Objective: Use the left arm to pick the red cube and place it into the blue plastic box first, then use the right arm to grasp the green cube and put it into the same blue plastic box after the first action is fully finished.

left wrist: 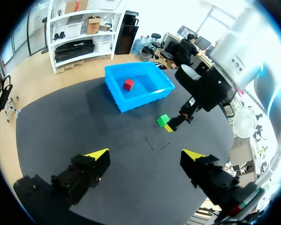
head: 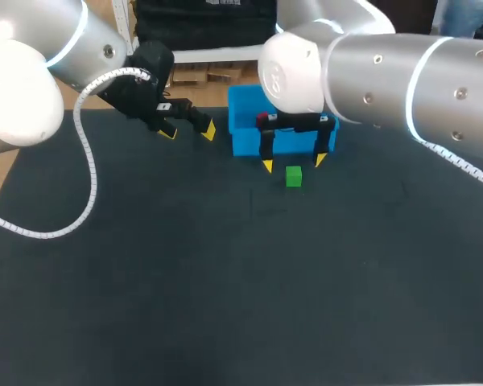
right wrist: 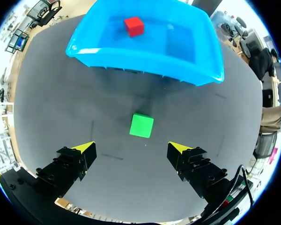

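Observation:
Next, my right gripper grabs the green cube (head: 294, 176) by its opposite sides, to put the green cube into the blue plastic box (head: 243, 121).
The red cube (right wrist: 134, 26) lies inside the blue plastic box (right wrist: 145, 58), also seen as red cube (left wrist: 128, 84) in blue box (left wrist: 117, 91). In the head view the blue box (head: 243, 121) stands at the table's back, partly hidden by my right arm. The green cube (head: 294, 176) sits on the dark mat just in front of the box. My right gripper (head: 293, 162) hangs open above the green cube (right wrist: 142, 125), its yellow tips either side and apart from it. My left gripper (head: 188, 131) is open and empty, left of the box. From the left wrist the green cube (left wrist: 162, 120) shows beside the right gripper.
The dark mat (head: 225, 289) covers the table, with wide bare room in front of the cube. A white coiled cable (head: 87, 173) hangs from my left arm over the mat's left side.

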You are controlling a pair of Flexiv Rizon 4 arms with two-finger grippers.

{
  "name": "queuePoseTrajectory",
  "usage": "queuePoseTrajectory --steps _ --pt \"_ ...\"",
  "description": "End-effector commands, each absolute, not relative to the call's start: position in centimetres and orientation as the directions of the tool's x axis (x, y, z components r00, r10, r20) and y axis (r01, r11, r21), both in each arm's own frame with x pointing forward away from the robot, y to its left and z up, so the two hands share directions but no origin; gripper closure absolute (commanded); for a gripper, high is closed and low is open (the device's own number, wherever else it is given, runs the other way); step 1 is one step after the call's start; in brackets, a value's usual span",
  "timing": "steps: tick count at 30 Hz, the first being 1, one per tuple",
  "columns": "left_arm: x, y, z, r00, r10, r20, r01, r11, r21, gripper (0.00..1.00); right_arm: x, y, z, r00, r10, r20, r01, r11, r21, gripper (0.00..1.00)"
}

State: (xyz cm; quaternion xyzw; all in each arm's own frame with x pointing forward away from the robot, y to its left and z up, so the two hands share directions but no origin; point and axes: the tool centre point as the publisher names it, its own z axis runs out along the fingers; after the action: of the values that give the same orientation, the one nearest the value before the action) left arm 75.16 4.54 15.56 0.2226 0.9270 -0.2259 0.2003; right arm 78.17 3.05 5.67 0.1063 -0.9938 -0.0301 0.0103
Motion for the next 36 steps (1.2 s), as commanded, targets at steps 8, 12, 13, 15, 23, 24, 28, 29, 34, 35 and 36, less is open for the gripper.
queuePoseTrajectory --steps 8,12,13,15,23,24,28,29,34,35,36 --pt "75.1 4.7 15.5 -0.819 0.322 -0.475 0.506 0.796 -0.332 0.00 78.9 3.2 4.5 -0.977 -0.212 0.031 -0.210 0.976 0.058 0.00" --pt "75.1 4.7 15.5 -0.819 0.322 -0.475 0.506 0.796 -0.332 0.00 78.8 3.1 4.0 -0.979 -0.201 0.032 -0.199 0.978 0.063 0.00" --pt "75.1 4.7 15.5 -0.819 0.322 -0.475 0.506 0.796 -0.332 0.00 78.8 3.1 3.9 -0.980 -0.197 0.031 -0.195 0.979 0.064 0.00" --pt "75.1 4.7 15.5 -0.819 0.322 -0.475 0.506 0.796 -0.332 0.00 78.8 3.0 3.6 -0.982 -0.189 0.027 -0.187 0.980 0.066 0.00" --pt "75.1 4.7 15.5 -0.819 0.322 -0.475 0.506 0.796 -0.332 0.00 78.6 3.0 2.9 -0.986 -0.164 0.012 -0.163 0.984 0.071 0.00" --pt "75.1 4.7 15.5 -0.819 0.322 -0.475 0.506 0.796 -0.332 0.00 78.6 3.0 2.9 -0.987 -0.162 0.010 -0.161 0.984 0.071 0.00" --pt "75.1 4.7 15.5 -0.819 0.322 -0.475 0.506 0.796 -0.332 0.00 78.6 2.9 2.7 -0.988 -0.157 0.004 -0.156 0.985 0.068 0.00" --pt "75.1 4.7 15.5 -0.819 0.322 -0.475 0.506 0.796 -0.332 0.00 78.7 2.9 2.6 -0.988 -0.157 0.004 -0.156 0.985 0.068 0.00" --pt "75.1 4.7 15.5 -0.819 0.322 -0.475 0.506 0.796 -0.332 0.00 78.8 3.0 1.8 -0.987 -0.158 0.006 -0.157 0.986 0.063 0.00" --pt "75.1 4.7 15.5 -0.819 0.322 -0.475 0.506 0.796 -0.332 0.00 78.8 3.0 1.7 -0.987 -0.159 0.007 -0.159 0.985 0.062 0.00" --pt "75.1 4.7 15.5 -0.819 0.322 -0.475 0.506 0.796 -0.332 0.00 78.8 3.0 1.6 -0.987 -0.160 0.008 -0.160 0.985 0.061 0.00"
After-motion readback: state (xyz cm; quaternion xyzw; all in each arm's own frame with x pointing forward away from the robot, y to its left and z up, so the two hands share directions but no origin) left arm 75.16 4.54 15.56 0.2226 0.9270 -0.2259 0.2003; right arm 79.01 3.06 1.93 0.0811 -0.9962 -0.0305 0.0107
